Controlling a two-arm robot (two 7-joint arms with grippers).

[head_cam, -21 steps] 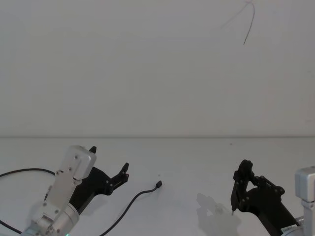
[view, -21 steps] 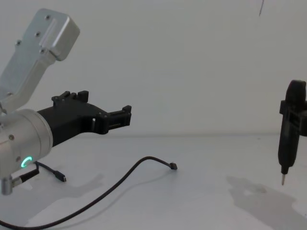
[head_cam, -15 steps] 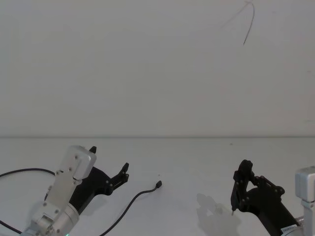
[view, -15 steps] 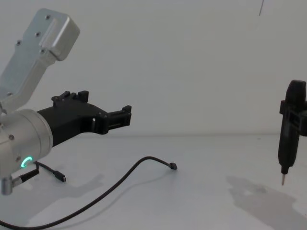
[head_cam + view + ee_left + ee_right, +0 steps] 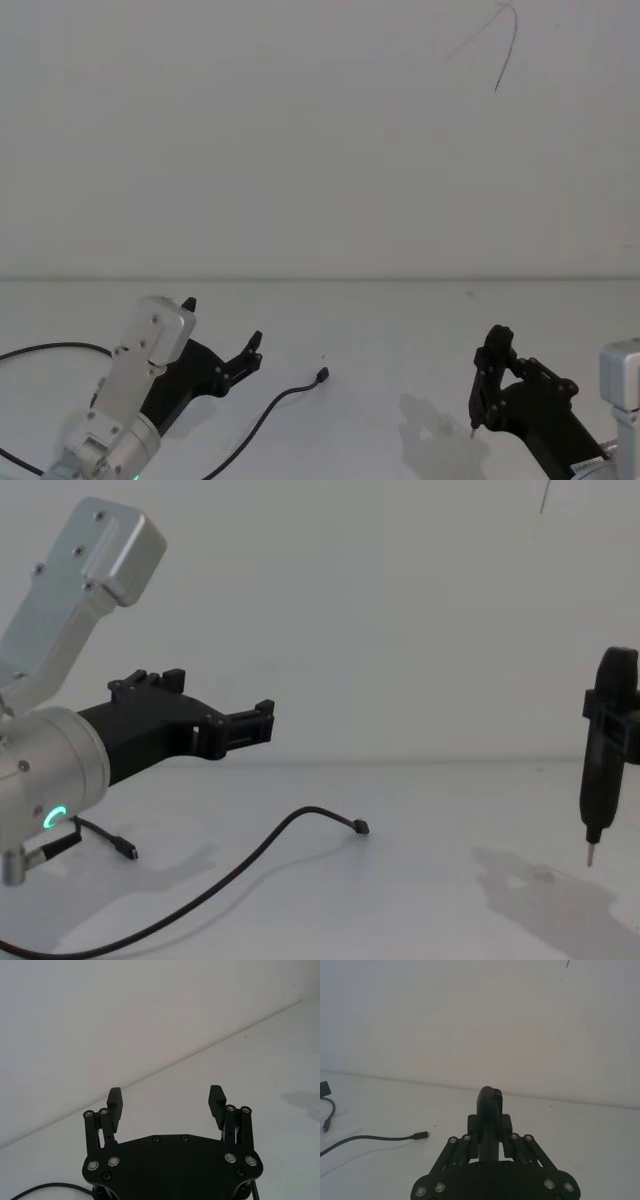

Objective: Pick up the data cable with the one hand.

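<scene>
The robot's left hand should grab that raised bend (image 5: pixel 288 821) to pick up the cable, because the cable arches up behind its plug.
The data cable (image 5: pixel 268 410) lies on the white table, a thin black line ending in a small plug (image 5: pixel 322 376). From the chest it curves up from the lower left to the plug (image 5: pixel 360 827). The right wrist view shows the plug (image 5: pixel 420 1135) lying flat. My left gripper (image 5: pixel 222 323), the chunky black one on the silver arm with the green ring (image 5: pixel 52 818), hovers open above the table. It is left of the plug and touches nothing (image 5: pixel 165 1095) (image 5: pixel 222 702). My right gripper (image 5: pixel 473 428), holding a slender black tool with a pale tip (image 5: pixel 589 857), hangs at the right, apart from the cable (image 5: pixel 490 1096).
A second thin black lead (image 5: pixel 128 850) with a small plug lies under the left arm, and a black loop (image 5: pixel 55 349) runs off the left edge. The white table meets a plain wall (image 5: pixel 320 279) behind.
</scene>
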